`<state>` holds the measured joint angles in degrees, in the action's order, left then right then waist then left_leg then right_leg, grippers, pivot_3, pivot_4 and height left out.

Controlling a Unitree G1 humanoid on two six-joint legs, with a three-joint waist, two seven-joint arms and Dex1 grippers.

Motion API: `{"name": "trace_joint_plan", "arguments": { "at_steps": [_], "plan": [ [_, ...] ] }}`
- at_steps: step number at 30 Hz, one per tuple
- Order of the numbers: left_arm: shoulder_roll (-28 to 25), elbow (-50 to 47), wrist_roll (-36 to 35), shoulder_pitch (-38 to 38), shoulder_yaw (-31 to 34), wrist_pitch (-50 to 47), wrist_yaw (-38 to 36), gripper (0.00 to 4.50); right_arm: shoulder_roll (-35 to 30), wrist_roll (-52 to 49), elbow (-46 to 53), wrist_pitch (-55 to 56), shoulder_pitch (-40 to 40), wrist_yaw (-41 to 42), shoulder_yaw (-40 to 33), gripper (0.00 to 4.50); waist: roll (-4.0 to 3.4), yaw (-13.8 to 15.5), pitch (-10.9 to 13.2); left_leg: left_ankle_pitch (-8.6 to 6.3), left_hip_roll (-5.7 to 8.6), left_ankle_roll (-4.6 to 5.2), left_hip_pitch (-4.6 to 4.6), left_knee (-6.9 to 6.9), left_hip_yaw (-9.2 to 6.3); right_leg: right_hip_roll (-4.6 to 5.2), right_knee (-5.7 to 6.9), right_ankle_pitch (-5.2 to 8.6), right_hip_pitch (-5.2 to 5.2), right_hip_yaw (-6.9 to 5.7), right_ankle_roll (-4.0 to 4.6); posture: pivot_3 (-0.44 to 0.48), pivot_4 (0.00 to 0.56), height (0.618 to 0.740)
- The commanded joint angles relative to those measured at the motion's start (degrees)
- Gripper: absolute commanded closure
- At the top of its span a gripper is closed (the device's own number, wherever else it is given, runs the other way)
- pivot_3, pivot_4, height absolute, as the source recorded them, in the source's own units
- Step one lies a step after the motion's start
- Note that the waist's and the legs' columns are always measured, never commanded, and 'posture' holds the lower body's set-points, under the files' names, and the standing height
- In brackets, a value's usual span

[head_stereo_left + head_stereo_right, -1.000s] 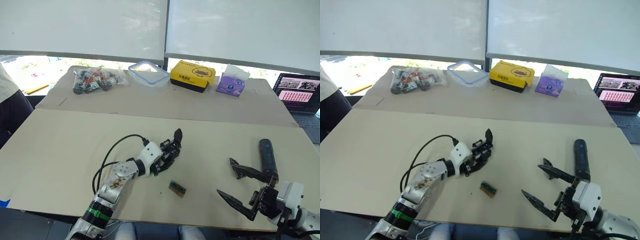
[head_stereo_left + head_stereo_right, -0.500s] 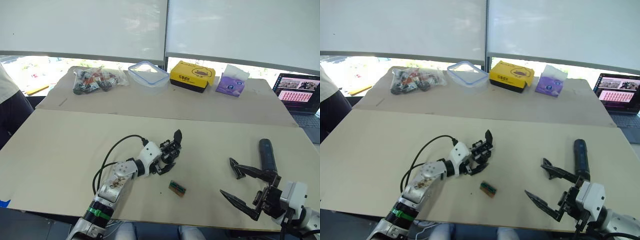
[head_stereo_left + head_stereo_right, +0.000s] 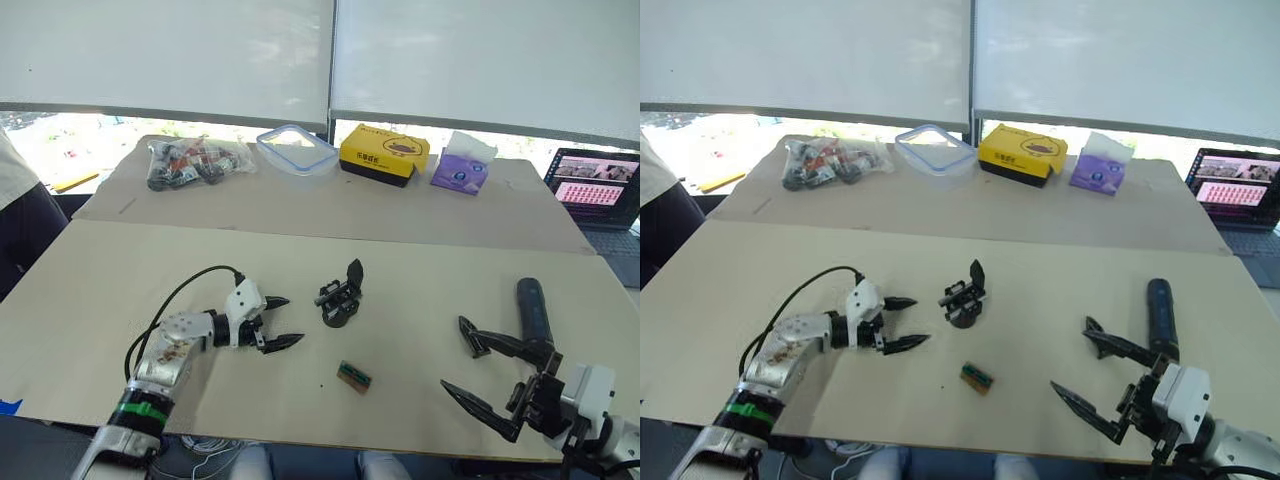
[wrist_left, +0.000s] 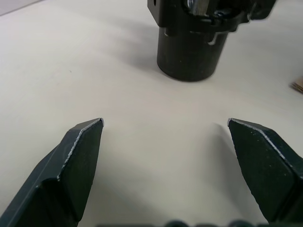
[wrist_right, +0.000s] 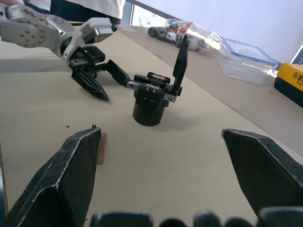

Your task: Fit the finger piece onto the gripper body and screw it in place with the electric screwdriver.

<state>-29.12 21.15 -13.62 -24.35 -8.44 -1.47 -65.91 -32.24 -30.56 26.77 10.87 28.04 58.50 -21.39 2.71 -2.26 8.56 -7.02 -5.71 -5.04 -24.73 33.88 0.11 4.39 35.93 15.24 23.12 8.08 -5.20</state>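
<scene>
My left gripper is going to grab the gripper body (image 3: 340,300) by its round base (image 3: 336,318) next, so that the body stays steady for fitting the finger piece.
The gripper body (image 3: 340,300) stands upright on its round base mid-table, one pointed black finger sticking up from it. It also shows in the wrist views (image 4: 191,52) (image 5: 151,101). My left gripper (image 3: 294,320) is open just left of it, not touching, with nothing between its fingers. My right gripper (image 3: 452,353) hangs open near the front right of the table, also with nothing in it. The electric screwdriver (image 3: 533,310) lies on the table just behind the right gripper. The finger piece is out of view.
A small green-and-brown block (image 3: 354,376) lies in front of the gripper body. Along the back are a bag of parts (image 3: 190,160), a clear plastic box (image 3: 297,146), a yellow box (image 3: 385,152), a purple tissue pack (image 3: 462,168) and a laptop (image 3: 598,190).
My left gripper has let go of the gripper body and drawn back to the left, opening. The body now stands free on its base. The right arm has hardly moved.
</scene>
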Motion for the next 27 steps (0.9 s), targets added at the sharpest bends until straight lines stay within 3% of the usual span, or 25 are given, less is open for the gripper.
{"name": "trace_joint_plan", "arguments": {
  "at_steps": [1, 6, 12, 20, 23, 26, 27],
  "plan": [
    [2.1, 7.5, -0.4, -6.5, -1.2, 5.2, -8.0, 0.06, 0.1, -1.0, 0.7, 1.8, 0.3, 0.1, -1.5, 0.0, 0.02, 0.2, 0.0, 0.0, 0.0, 0.0, -0.03, 0.0, 0.0, 0.0, 0.0, 0.0, -0.01, 0.0, 0.0, 0.0, 0.15, 0.74],
    [6.2, 19.2, 2.6, -14.0, -3.3, 11.1, -13.2, 0.06, 0.3, -1.0, 0.9, 1.7, 0.4, 0.0, -1.3, 0.0, 0.02, 0.1, 0.0, 0.02, 0.0, 0.03, -0.31, 0.01, -0.03, -0.05, 0.06, -0.01, -0.06, 0.0, -0.03, 0.0, 0.15, 0.74],
    [11.5, 31.4, 6.2, -20.5, -3.6, 16.9, -13.3, 0.06, 0.4, -1.2, 1.8, 1.4, 0.6, -0.4, -1.0, 0.0, 0.06, 0.0, 0.0, 0.18, 0.0, 0.28, -0.33, 0.02, -0.08, -0.07, 0.08, -0.01, -0.05, 0.0, -0.07, 0.0, 0.15, 0.74],
    [14.3, 37.0, 8.6, -23.2, -2.7, 19.0, -10.9, 0.06, 0.7, -1.4, 5.7, -0.7, 2.2, -1.3, 1.5, 0.0, 0.05, 0.2, 0.0, 0.2, 0.01, 0.31, -0.33, 0.03, -0.1, -0.07, 0.1, 0.0, -0.08, 0.0, -0.11, 0.0, 0.15, 0.74],
    [14.3, 36.9, 8.8, -22.8, -1.9, 19.0, -9.5, 0.91, 0.3, -1.2, 5.8, -0.5, 4.0, -0.6, 1.6, 0.0, 0.05, 0.2, 0.0, 0.2, 0.01, 0.31, -0.33, 0.02, -0.1, -0.08, 0.1, 0.01, -0.09, 0.0, -0.12, 0.0, 0.15, 0.74],
    [14.5, 34.4, 7.6, -21.0, -0.9, 18.1, -9.9, 2.22, -0.5, -1.8, 5.3, -0.7, 3.6, -0.6, 1.1, 0.0, 0.04, 0.1, 0.0, 0.19, 0.02, 0.3, -0.34, 0.03, -0.1, -0.07, 0.11, 0.01, -0.09, 0.0, -0.11, 0.0, 0.15, 0.74],
    [14.6, 32.8, 7.4, -20.0, -0.7, 18.3, -9.6, 2.2, -0.9, -1.9, 4.9, -0.9, 3.1, -0.5, 1.0, 0.0, 0.03, 0.0, 0.0, 0.19, 0.02, 0.29, -0.33, 0.04, -0.1, -0.07, 0.11, 0.0, -0.09, 0.0, -0.11, 0.0, 0.15, 0.74]
  ]
}}
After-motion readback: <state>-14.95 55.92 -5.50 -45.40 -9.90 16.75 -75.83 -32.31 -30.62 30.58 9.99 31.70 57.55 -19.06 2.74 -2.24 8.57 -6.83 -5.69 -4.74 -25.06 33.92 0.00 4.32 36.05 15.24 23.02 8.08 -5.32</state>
